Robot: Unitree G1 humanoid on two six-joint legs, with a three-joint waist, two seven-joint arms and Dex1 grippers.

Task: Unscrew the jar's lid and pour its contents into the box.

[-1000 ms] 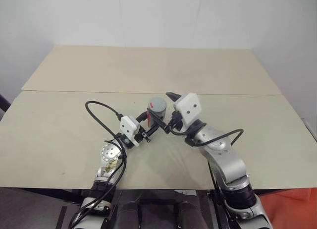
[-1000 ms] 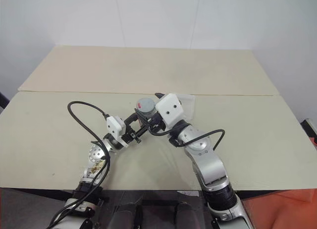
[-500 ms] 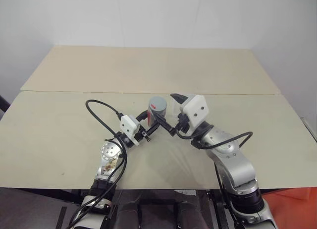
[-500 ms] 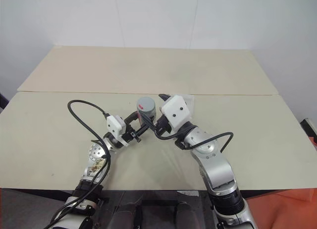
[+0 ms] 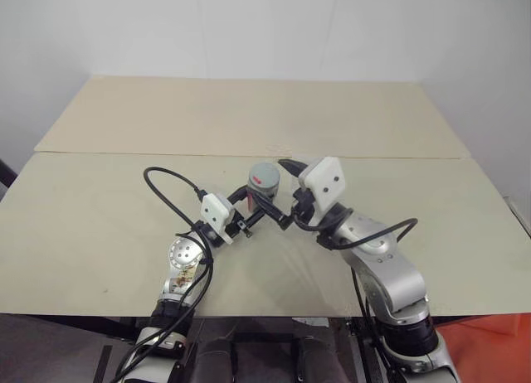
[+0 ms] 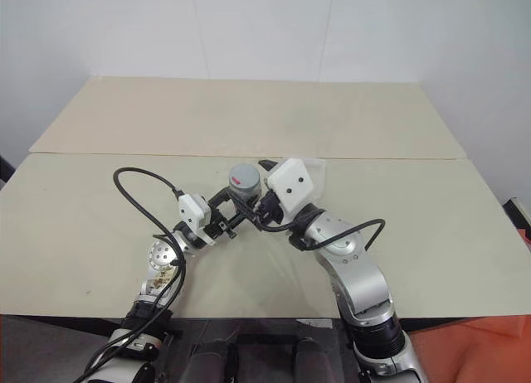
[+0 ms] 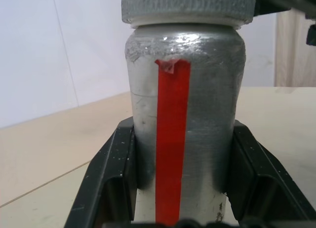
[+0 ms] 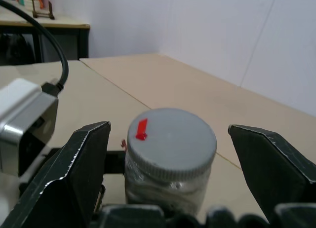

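The robot's right gripper should close on the grey lid (image 8: 172, 144), because the lid is level between the gripper's fingers, above the silver jar. Closing now would hold it.
The silver-grey jar (image 5: 263, 186) stands upright above the front table, its red strip (image 7: 172, 139) facing the left wrist view. My left gripper (image 5: 255, 201) is shut on the jar's body, one black finger (image 7: 116, 173) on each side. The grey lid (image 8: 171, 138), with a small red mark, sits on the jar. My right gripper (image 5: 283, 191) is open, and its fingers (image 8: 79, 159) stand apart on either side of the lid without touching it. The transparent box (image 6: 320, 172) lies on the table just behind my right hand, partly hidden by it.
Two beige tabletops meet at a seam (image 5: 166, 153) just beyond the jar. A black cable (image 5: 163, 186) loops up from my left wrist. A white wall stands behind the far table, and the near table edge (image 5: 83, 312) runs close in front of me.
My right wrist has rolled a little around the lid. The jar and my left gripper have kept still.
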